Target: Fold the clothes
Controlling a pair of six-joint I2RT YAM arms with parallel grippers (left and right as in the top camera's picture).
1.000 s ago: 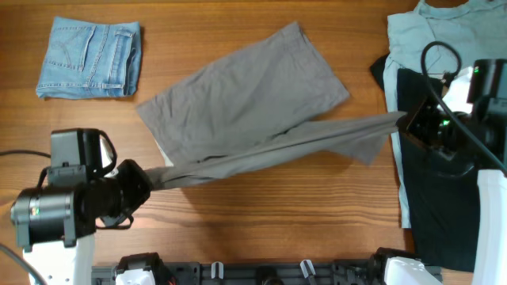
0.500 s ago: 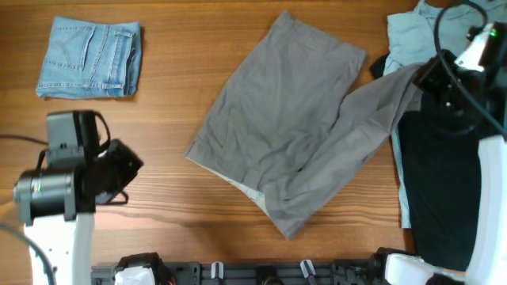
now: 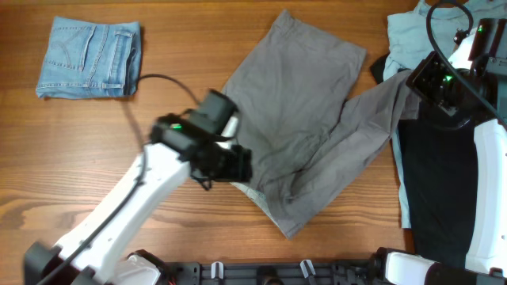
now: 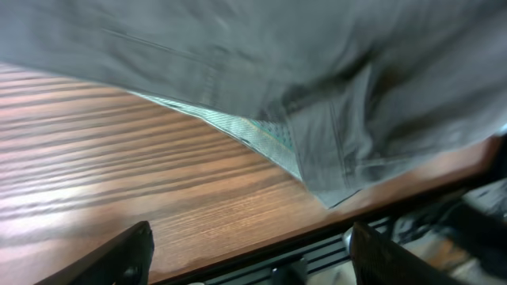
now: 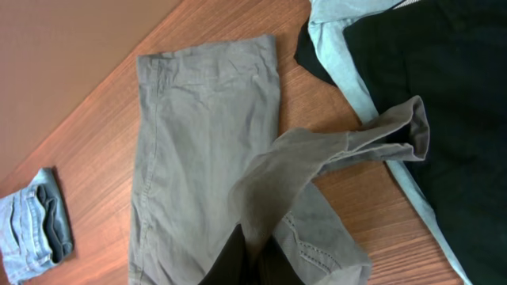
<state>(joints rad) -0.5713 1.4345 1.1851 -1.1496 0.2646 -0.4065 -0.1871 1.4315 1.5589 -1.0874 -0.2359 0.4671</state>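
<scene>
Next, the left gripper takes hold of the shorts by their near corner beside their pale waistband (image 4: 253, 131) so both grippers have a hold on them to spread and fold them.
The clothes in play are grey-khaki shorts (image 3: 293, 119) spread across the middle of the table, partly doubled over. Their pale inner waistband (image 4: 253, 131) peeks out along the near-left edge. My left gripper (image 3: 238, 165) hovers at that edge. In the left wrist view the gripper (image 4: 249, 237) is open, its dark fingers (image 4: 119, 257) wide apart over bare wood with the shorts (image 4: 317, 63) just ahead. My right gripper (image 3: 420, 79) is shut on a bunched corner of the shorts, lifted at the right. In the right wrist view the cloth (image 5: 317, 158) trails from that gripper (image 5: 257, 249).
Folded blue denim (image 3: 89, 57) lies at the far left. A black garment (image 3: 440, 182) lies over a pale blue-green shirt (image 3: 412, 32) along the right edge, partly under my right arm. A dark rail (image 3: 261, 273) runs along the table's near edge.
The left gripper let go of the stretched shorts, and they swung and settled mid-table. It then opened and swept right to their near-left edge. The right gripper kept its hold, shifting slightly.
</scene>
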